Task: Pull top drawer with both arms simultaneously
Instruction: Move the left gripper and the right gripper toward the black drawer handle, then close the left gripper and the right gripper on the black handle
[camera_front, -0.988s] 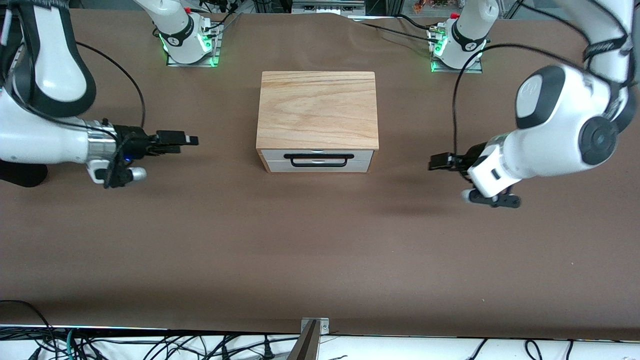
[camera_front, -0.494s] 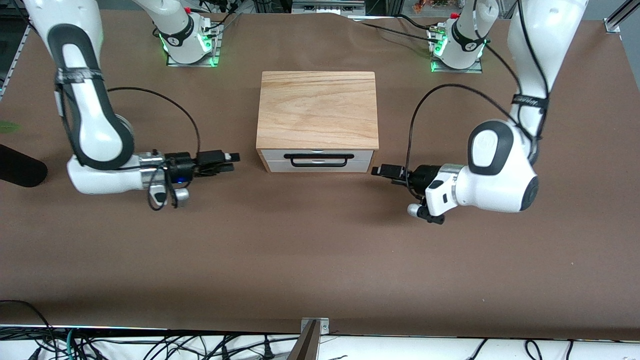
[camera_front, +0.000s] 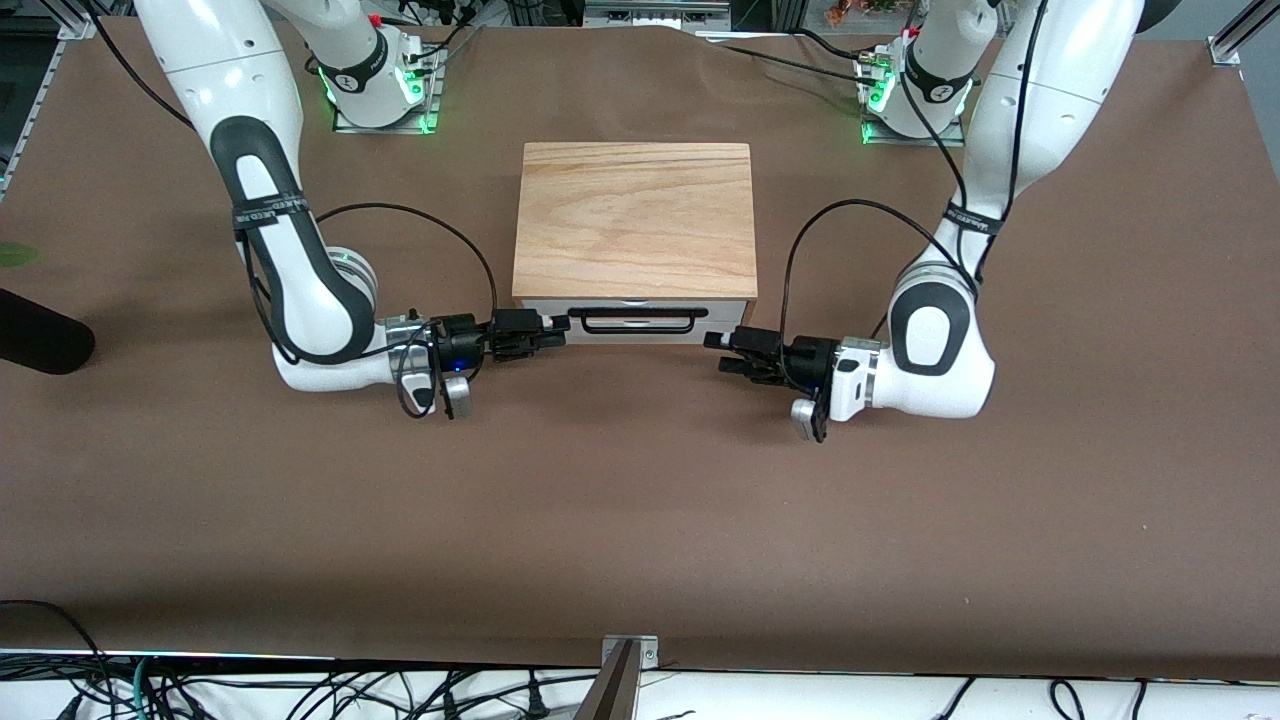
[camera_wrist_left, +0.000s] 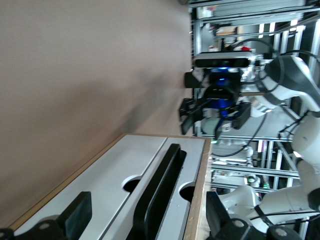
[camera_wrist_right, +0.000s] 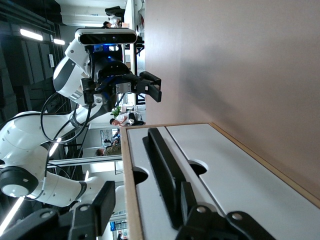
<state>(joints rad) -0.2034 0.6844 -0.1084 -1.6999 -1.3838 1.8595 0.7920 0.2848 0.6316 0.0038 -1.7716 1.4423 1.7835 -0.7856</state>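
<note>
My left gripper's fingers stop short of the black bar handle's near end (camera_front: 578, 320) on the drawer front, so closing now would miss. I should move about 5 cm toward the handle and about 3 cm down first, then close on it.
The cabinet with the light oak top (camera_front: 635, 215) stands mid-table. Its top drawer (camera_front: 720, 308) has a white front and sits flush under the top slab. The long black bar handle (camera_front: 632, 320) lies across the front. My right gripper (camera_front: 556, 329) is open at the handle's end toward the right arm. In the right wrist view (camera_wrist_right: 145, 202) one finger lies beside the handle (camera_wrist_right: 162, 170). My left gripper (camera_front: 714, 343) is open just off the front's end toward the left arm. In the left wrist view (camera_wrist_left: 147, 220) it faces the handle (camera_wrist_left: 160, 192) end on.
Both arm bases with green lights (camera_front: 380, 90) (camera_front: 905, 95) stand farther from the front camera than the cabinet. A dark object (camera_front: 40, 345) lies at the table's right-arm end. A metal bracket (camera_front: 628, 652) sits at the table's near edge, with cables below it.
Both arms have swung in from the table's two ends toward the cabinet front. Their grippers now sit at the two ends of the handle. The drawer has not moved.
</note>
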